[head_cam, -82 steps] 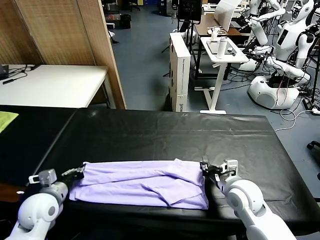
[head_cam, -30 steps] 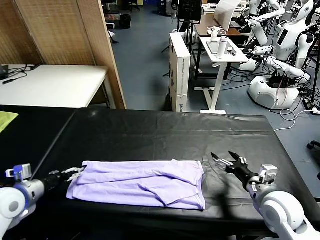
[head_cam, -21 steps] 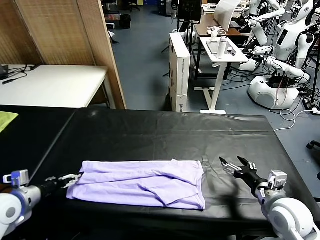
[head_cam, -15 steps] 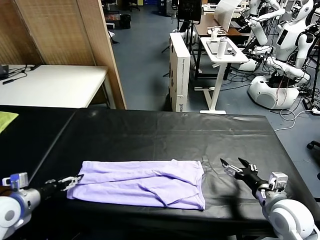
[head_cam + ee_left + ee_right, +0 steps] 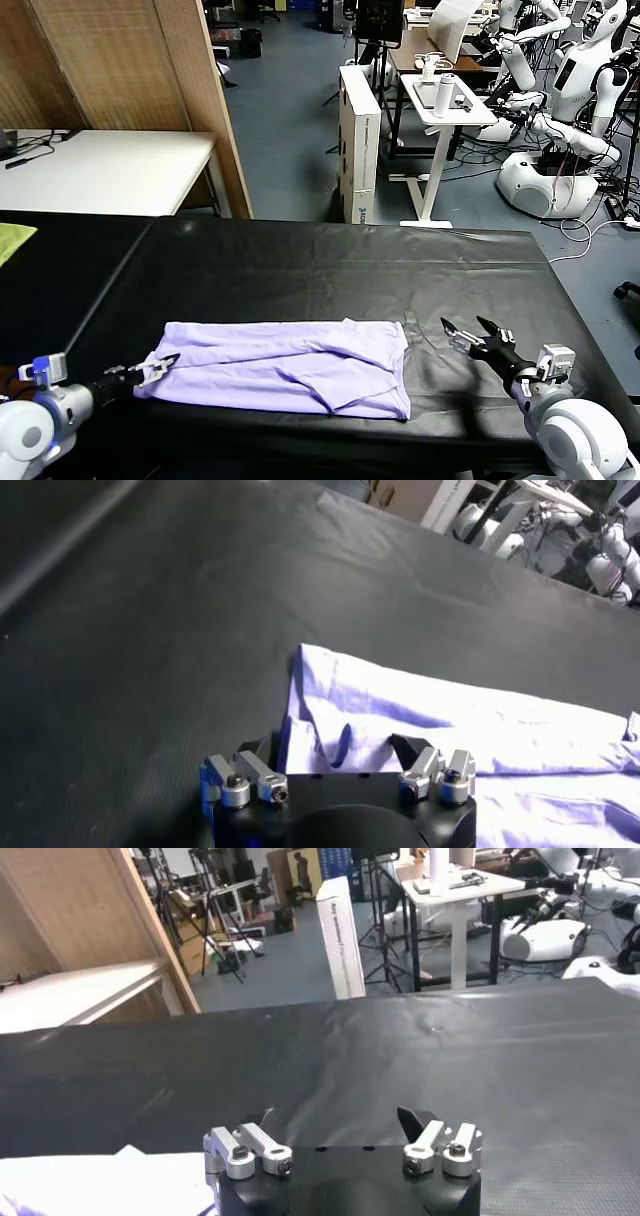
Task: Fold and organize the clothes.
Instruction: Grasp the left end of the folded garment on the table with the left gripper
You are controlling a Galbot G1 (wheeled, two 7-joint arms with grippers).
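I should next grab the lavender T-shirt by the strip's short end edge [image 5: 158, 366] with my left gripper. Then I can fold the long strip [image 5: 290, 368] into a shorter bundle.
The clothes, one lavender T-shirt [image 5: 280, 365], lie folded into a long strip near the front edge of the black table [image 5: 330, 260]. My left gripper [image 5: 160, 365] hovers low at the strip's left end. In the left wrist view the left gripper [image 5: 338, 748] is open, and the T-shirt [image 5: 450, 730] has its end edge between the spread jaws, ungripped. My right gripper [image 5: 468, 333] stands open to the right of the strip, apart from it. In the right wrist view the right gripper [image 5: 338, 1118] has only bare table between its jaws, and a corner of the T-shirt [image 5: 100, 1183] shows to one side.
A yellow-green cloth [image 5: 12, 240] lies at the far left edge of the table. Behind the table stand a white table [image 5: 100, 170], a wooden partition [image 5: 150, 80], a white cabinet [image 5: 358, 140] and other robots [image 5: 560, 130].
Both grippers have let go of the shirt's ends, but only the right one has drawn away. The right one slid right and stopped; the left one moved level toward the near left corner. The shirt has stayed put.
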